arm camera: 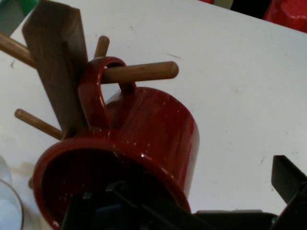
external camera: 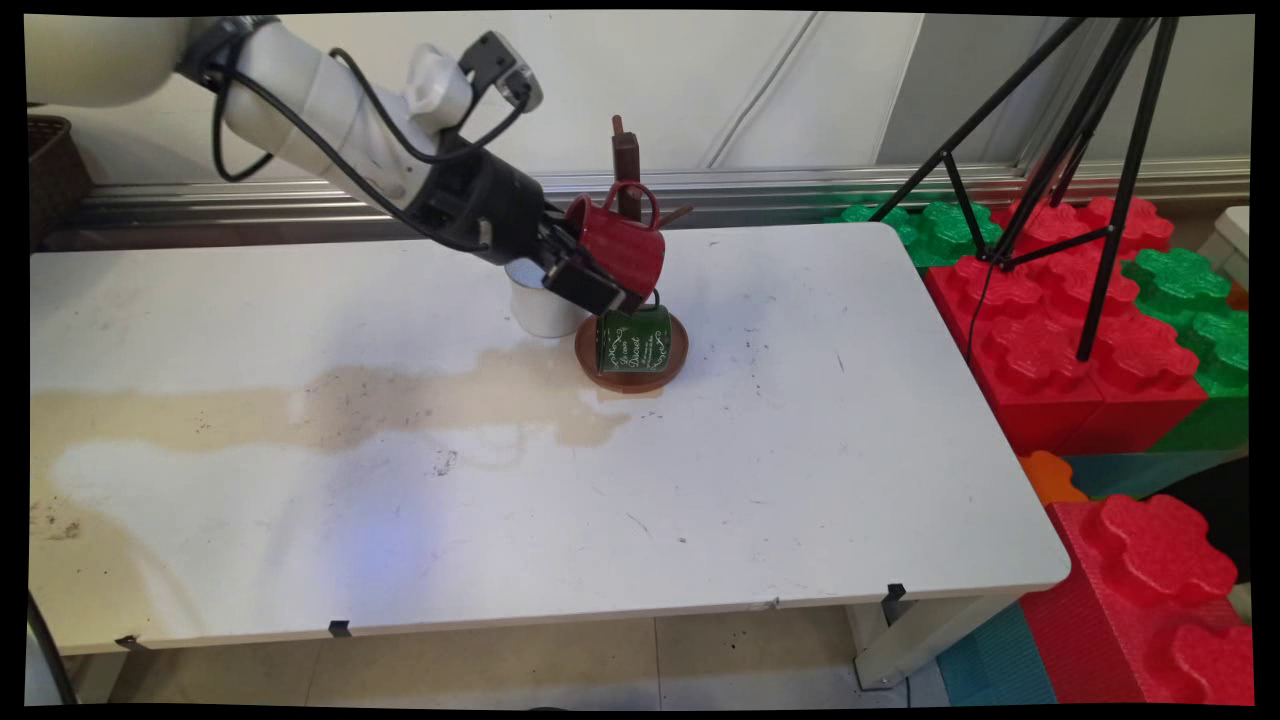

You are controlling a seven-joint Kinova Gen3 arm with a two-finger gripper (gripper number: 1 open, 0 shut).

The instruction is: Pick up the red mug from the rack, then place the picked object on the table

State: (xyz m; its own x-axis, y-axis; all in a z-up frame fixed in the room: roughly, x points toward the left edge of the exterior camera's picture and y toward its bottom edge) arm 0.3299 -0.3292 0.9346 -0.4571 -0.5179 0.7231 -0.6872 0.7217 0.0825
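I should next grab the red mug by its rim (arm camera: 165, 176) to lift it off the peg (arm camera: 144, 72), so that the mug's handle stays free to slide off.
A red mug (external camera: 622, 248) (arm camera: 144, 139) hangs tilted on the wooden mug tree (external camera: 626, 165) (arm camera: 57, 62). Its handle is looped over a peg (arm camera: 144, 72), and its mouth faces my gripper (external camera: 598, 283). The gripper is open at the mug's rim. One finger reaches inside the mug. The other finger (arm camera: 288, 184) stands outside it, with a gap to the wall. Below, a green mug (external camera: 634, 340) with white lettering rests at the tree's round base (external camera: 675, 370). A white cup (external camera: 540, 308) (arm camera: 7, 206) stands just left of the base, behind the gripper.
The arm's long brownish shadow (external camera: 400, 405) falls across the white table (external camera: 800, 450) from its left edge toward the tree's base. Large red and green toy blocks (external camera: 1080, 350) and a black tripod (external camera: 1100, 200) stand off the right edge. A dark basket (external camera: 50, 170) sits at far left.
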